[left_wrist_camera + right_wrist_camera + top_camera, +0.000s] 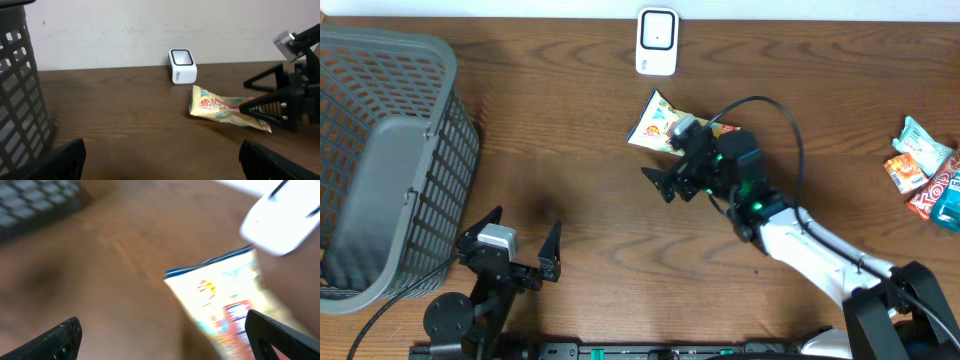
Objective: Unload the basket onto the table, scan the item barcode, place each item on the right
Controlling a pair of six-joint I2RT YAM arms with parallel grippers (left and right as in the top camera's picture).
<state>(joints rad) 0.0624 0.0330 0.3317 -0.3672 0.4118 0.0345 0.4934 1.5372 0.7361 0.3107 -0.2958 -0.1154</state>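
I will next grab the yellow packet with my right gripper across its width (247, 332), toward the packet's near end. The rest of the packet will stay uncovered so its barcode can be scanned.
The item is a yellow packet (655, 122) of cleaning wipes lying flat on the wooden table, just in front of the white barcode scanner (657, 42) that stands at the back edge. My right gripper (667, 160) hovers open at the packet's near end, holding nothing. The blurred right wrist view has the packet (225, 300) between and ahead of the spread fingers (280, 335), with the scanner (282, 222) beyond. From the left wrist view I see the packet (222, 107), the scanner (181, 65) and the right gripper (272, 102). My left gripper (515, 255) rests open at the front left, empty.
A grey mesh basket (380, 160) fills the left end of the table; its wall (20, 85) shows in the left wrist view. Several snack packets (925, 165) lie at the far right edge. The right arm's cable (790, 125) loops above the table.
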